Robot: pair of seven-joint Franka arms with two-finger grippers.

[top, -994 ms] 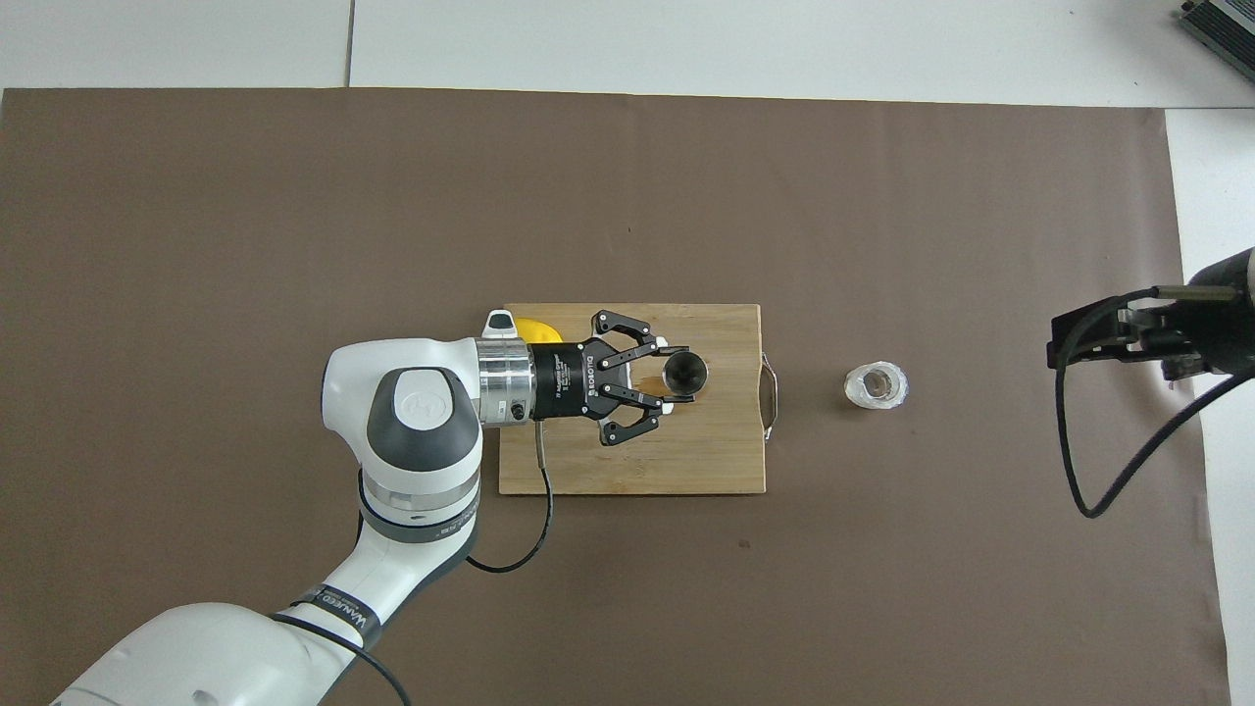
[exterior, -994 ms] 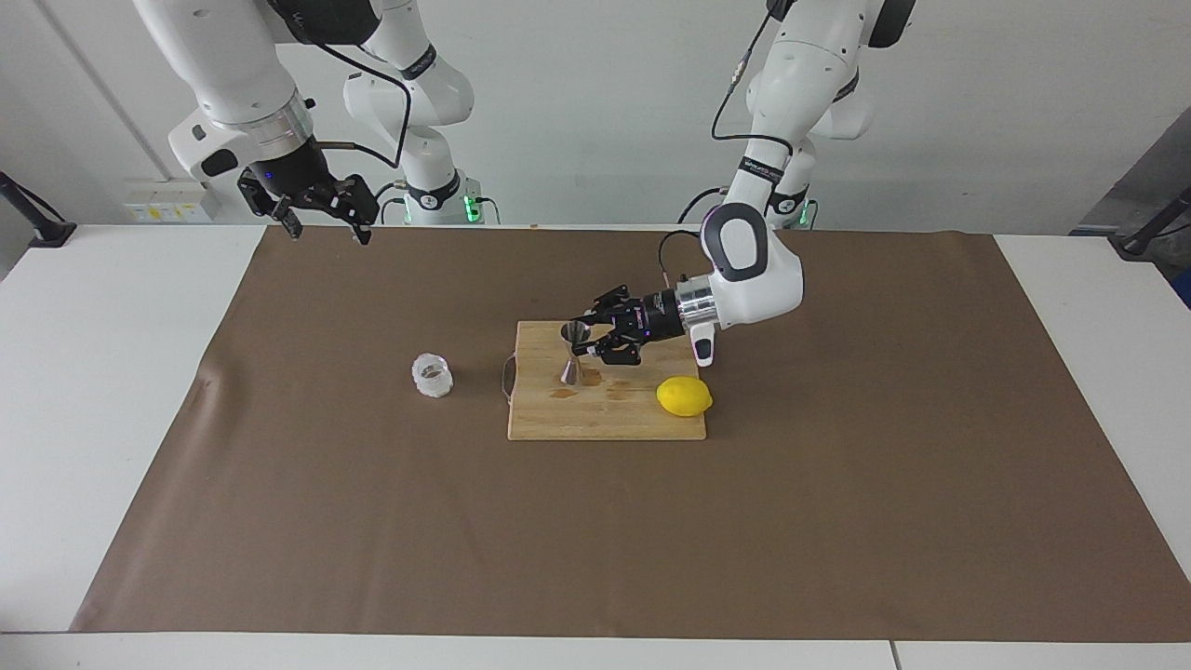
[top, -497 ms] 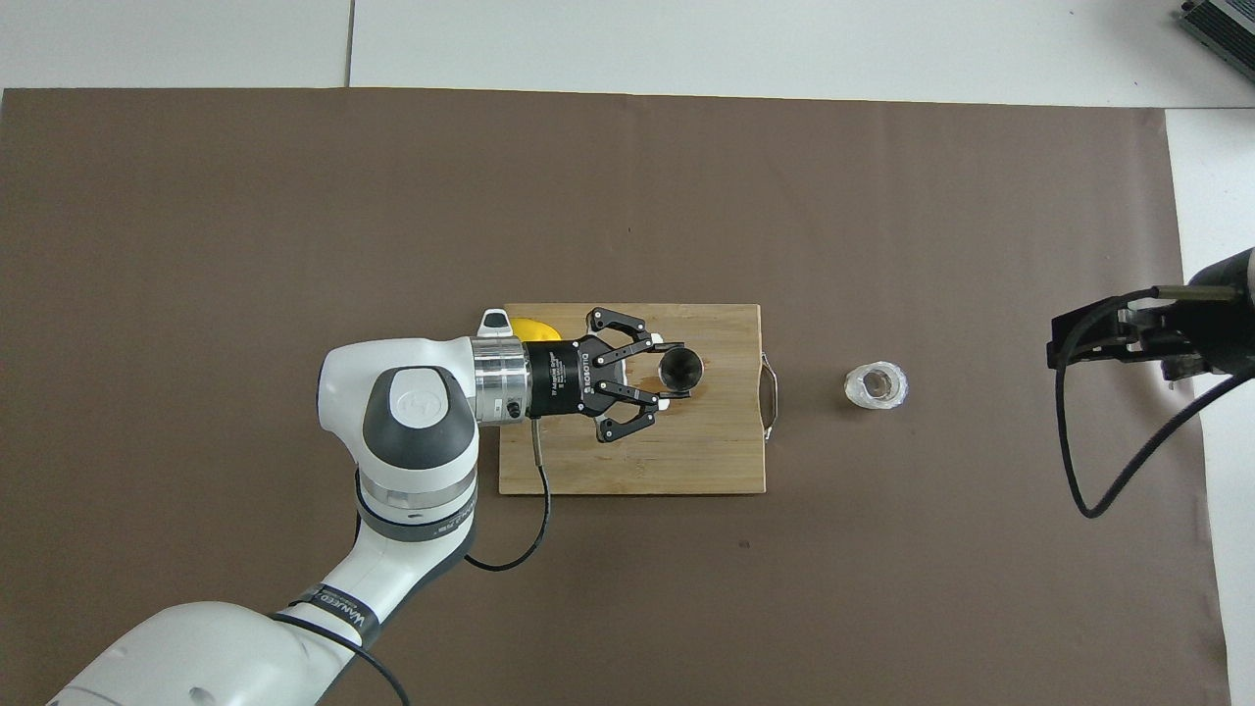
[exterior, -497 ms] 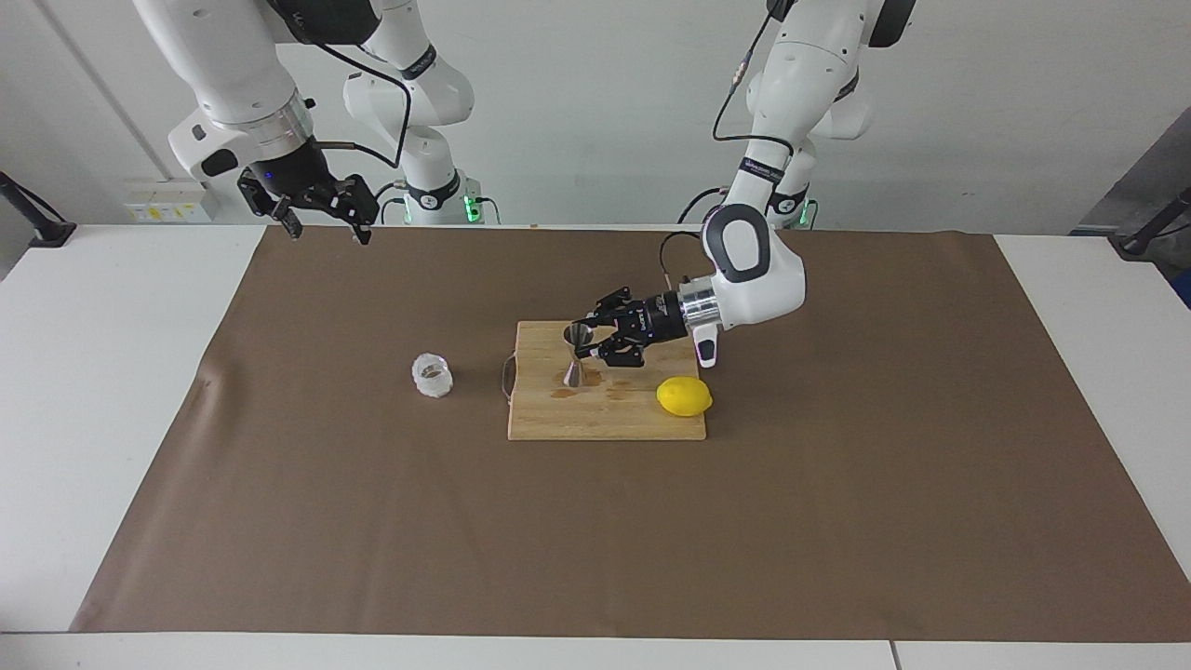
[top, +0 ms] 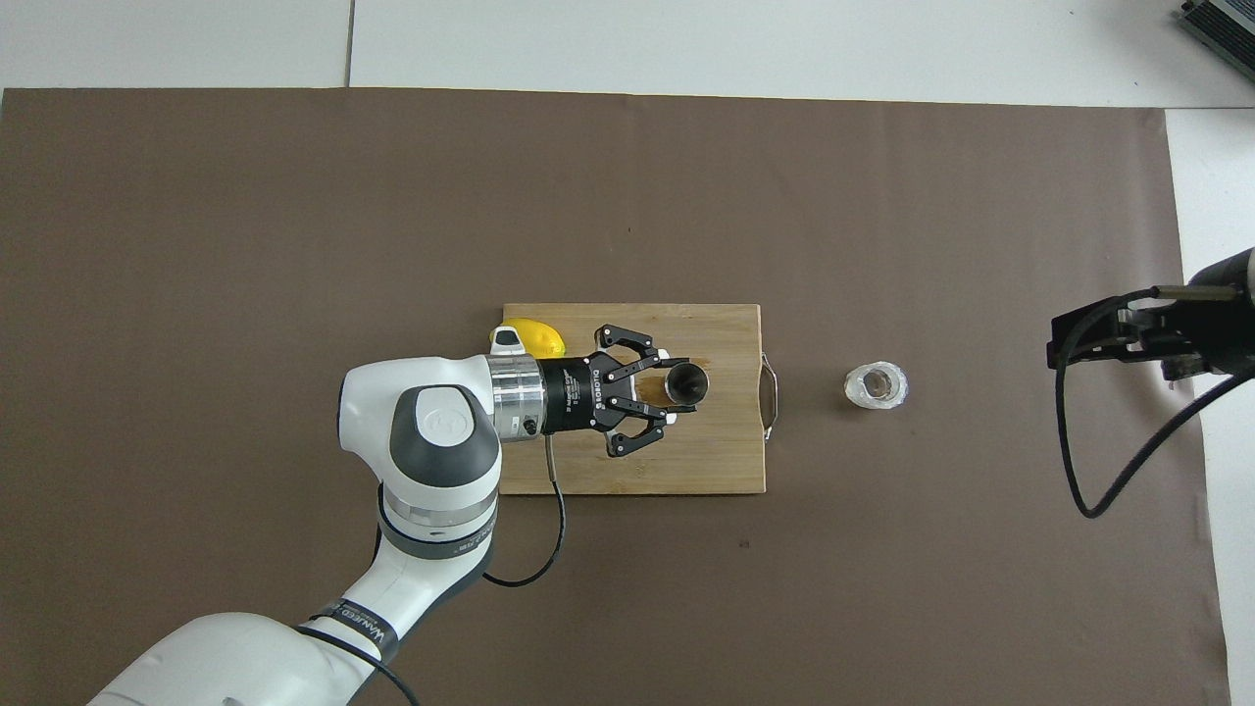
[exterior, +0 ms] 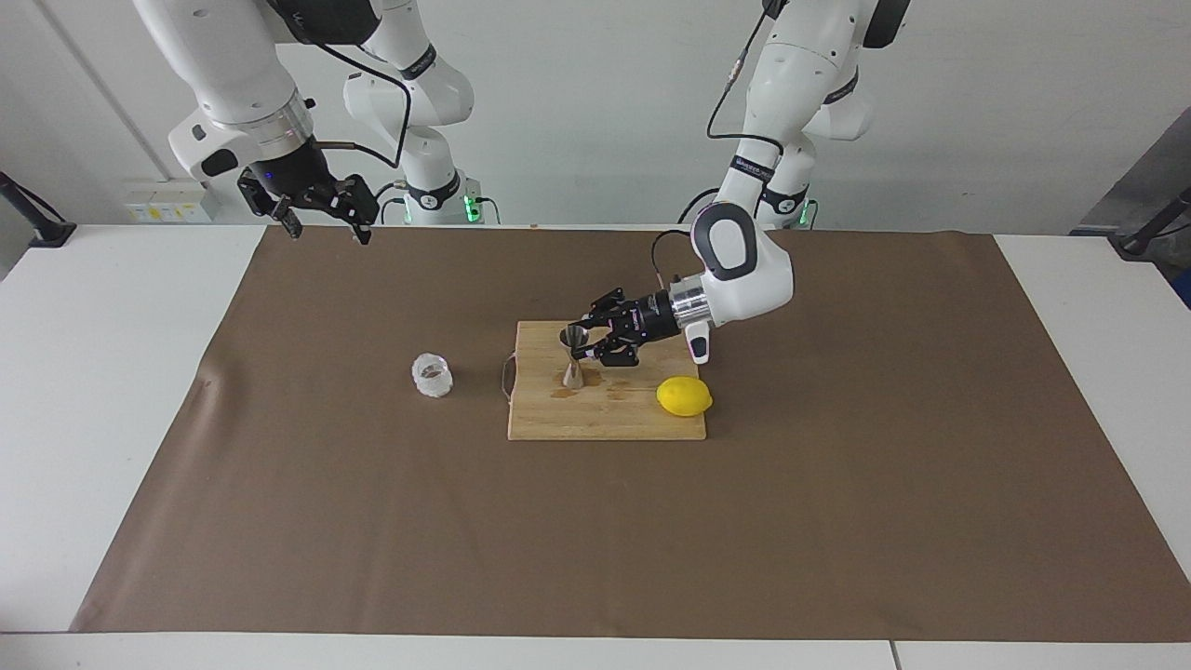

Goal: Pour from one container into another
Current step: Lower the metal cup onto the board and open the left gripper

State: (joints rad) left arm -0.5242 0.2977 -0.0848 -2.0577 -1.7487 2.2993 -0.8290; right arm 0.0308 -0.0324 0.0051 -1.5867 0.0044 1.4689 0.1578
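I should let go of the steel jigger (top: 686, 382) with my left gripper, because the jigger is upright with its base on the wooden cutting board and would stay standing.
The steel jigger (exterior: 573, 357) (top: 686, 382) stands upright on the wooden cutting board (exterior: 605, 419) (top: 721, 456). My left gripper (exterior: 585, 350) (top: 672, 385) reaches in level from the left arm's end and is closed on the jigger's upper cup. The clear faceted glass tumbler (exterior: 432, 375) (top: 876, 385) stands on the brown mat beside the board's handle, toward the right arm's end, with nothing touching it. My right gripper (exterior: 327, 230) (top: 1083, 338) waits open and empty, up in the air over the mat's corner at the right arm's end.
A lemon (exterior: 684, 396) (top: 537, 335) lies on the board's corner toward the left arm's end, partly under the left wrist in the overhead view. Damp stains mark the board around the jigger. The brown mat (exterior: 837, 521) covers most of the table.
The left arm's elbow and wrist have swung a little, shifting the gripper and the jigger together slightly toward the arms' bases. The jigger, still gripped, has been lowered onto the board. The right arm has not moved.
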